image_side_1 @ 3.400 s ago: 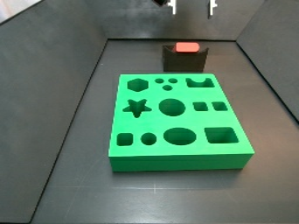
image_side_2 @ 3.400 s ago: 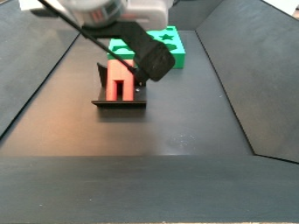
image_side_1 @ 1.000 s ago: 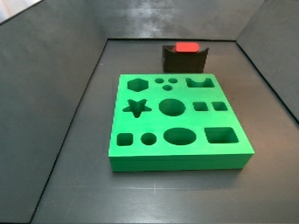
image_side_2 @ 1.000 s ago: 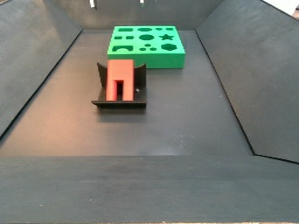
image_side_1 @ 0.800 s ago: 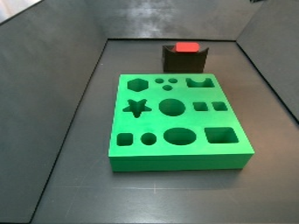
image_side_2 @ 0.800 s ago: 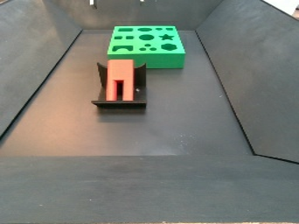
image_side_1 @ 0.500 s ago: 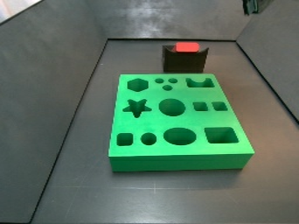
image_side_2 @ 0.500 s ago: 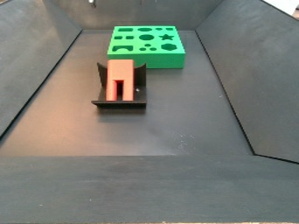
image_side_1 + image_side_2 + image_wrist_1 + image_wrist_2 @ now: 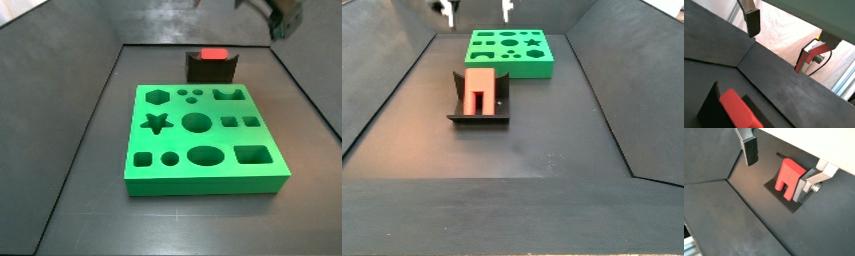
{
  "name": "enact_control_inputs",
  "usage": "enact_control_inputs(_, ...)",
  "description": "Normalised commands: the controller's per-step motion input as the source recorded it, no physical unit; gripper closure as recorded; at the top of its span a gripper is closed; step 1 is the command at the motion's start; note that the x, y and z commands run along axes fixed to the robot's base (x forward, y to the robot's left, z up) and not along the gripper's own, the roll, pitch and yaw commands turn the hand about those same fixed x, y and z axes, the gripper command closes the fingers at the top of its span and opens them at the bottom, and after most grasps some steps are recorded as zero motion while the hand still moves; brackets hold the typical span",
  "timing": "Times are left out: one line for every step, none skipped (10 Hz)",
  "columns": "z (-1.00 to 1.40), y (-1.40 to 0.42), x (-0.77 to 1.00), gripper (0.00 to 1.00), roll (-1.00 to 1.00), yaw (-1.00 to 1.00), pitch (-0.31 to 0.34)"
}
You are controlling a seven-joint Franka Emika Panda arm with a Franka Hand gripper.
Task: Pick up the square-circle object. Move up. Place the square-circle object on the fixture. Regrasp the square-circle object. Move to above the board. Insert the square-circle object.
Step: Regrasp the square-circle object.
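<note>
The red square-circle object's pronged end has to stay free for insertion, so my gripper should grab the solid block end [image 9: 739, 108].
The red square-circle object [image 9: 478, 90] stands upright in the dark fixture [image 9: 478, 117], well in front of the green board [image 9: 509, 52]. In a side view its red end [image 9: 211, 55] tops the fixture [image 9: 210, 70] behind the board [image 9: 207, 140]. My gripper [image 9: 474, 12] hangs open and empty high above the fixture, fingers spread wide. In a wrist view the gripper [image 9: 777, 168] looks down on the object [image 9: 787, 175], which rests in the fixture [image 9: 783, 194] far below. In a wrist view the gripper [image 9: 783, 37] has only wall and cloth between its fingers; the object [image 9: 737, 107] shows at the edge.
Dark sloped walls [image 9: 396, 80] enclose the black floor [image 9: 543, 150] on all sides. Part of the arm [image 9: 281, 15] shows at the upper corner of a side view. Pale cloth [image 9: 784, 35] lies beyond the wall.
The gripper has moved down: its fingertips, barely in view a second ago, now show clearly above the fixture. The arm has entered a side view. The object and board have not moved.
</note>
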Motion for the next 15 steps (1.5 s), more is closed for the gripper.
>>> enact_control_inputs(-1.00,0.06,0.07,0.00,0.10,0.11,-0.112)
enact_control_inputs(-1.00,0.06,0.07,0.00,0.09,0.07,-0.129)
enact_control_inputs(-1.00,0.05,0.08,0.00,0.08,0.04,-0.137)
enact_control_inputs(-1.00,0.05,0.09,0.00,0.07,0.00,-0.126)
enact_control_inputs(-1.00,0.04,0.10,0.00,0.07,-0.02,-0.108)
enact_control_inputs(-1.00,0.04,0.11,0.00,0.07,-0.04,-0.089)
enact_control_inputs(-0.90,0.03,0.10,0.00,0.07,-0.05,-0.061)
enact_control_inputs(-0.70,0.02,0.09,0.00,0.06,-0.05,-0.032)
enact_control_inputs(-0.55,0.01,0.08,0.00,0.07,-0.04,-0.022)
enact_control_inputs(-0.36,0.01,0.07,0.00,0.06,-0.03,-0.010)
enact_control_inputs(-0.27,0.01,0.06,0.00,0.06,-0.02,-0.003)
enact_control_inputs(-0.19,0.00,0.01,0.00,0.04,-0.01,0.011)
enact_control_inputs(-0.19,0.00,0.01,0.00,0.04,0.00,0.011)
enact_control_inputs(-0.19,0.00,0.02,0.00,0.04,0.00,0.011)
enact_control_inputs(-0.19,0.00,0.02,0.00,0.04,0.01,0.011)
